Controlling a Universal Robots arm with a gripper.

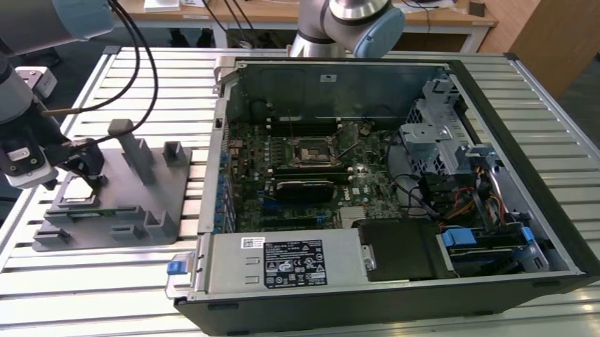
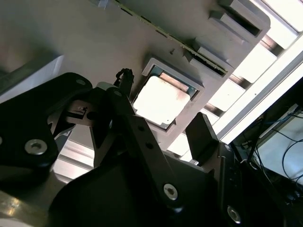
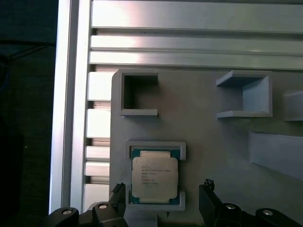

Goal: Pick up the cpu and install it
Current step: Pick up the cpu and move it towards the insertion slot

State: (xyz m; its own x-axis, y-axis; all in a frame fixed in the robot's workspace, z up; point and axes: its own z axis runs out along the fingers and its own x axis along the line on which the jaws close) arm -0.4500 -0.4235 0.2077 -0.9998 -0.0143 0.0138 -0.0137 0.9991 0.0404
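Note:
Next, my gripper grabs the cpu's side edges, because the tray's raised brackets wrap both ends of the cpu (image 3: 155, 176).
The cpu (image 3: 155, 176) lies flat in a square recess of the grey holder tray (image 3: 199, 127), silvery top facing up. In both wrist views my gripper (image 3: 162, 187) is open, with one black fingertip (image 3: 118, 195) on each side of the chip and gaps between them and it. In the second wrist view the cpu (image 2: 158, 99) shows bright between the fingers (image 2: 201, 132) of the gripper (image 2: 163, 106). In the exterior view the gripper (image 1: 84, 165) hangs just over the tray (image 1: 122, 210) at the exterior view's left. The motherboard socket (image 1: 308, 153) sits inside the opened computer case (image 1: 525, 210).
Upright grey posts (image 1: 131, 151) stand on the holder tray close to the gripper. The case's metal wall (image 1: 218, 140) rises between the tray and the motherboard. Black cables (image 1: 140, 63) hang over the slatted aluminium table (image 1: 84, 295). A second arm's base (image 1: 352, 21) stands behind the case.

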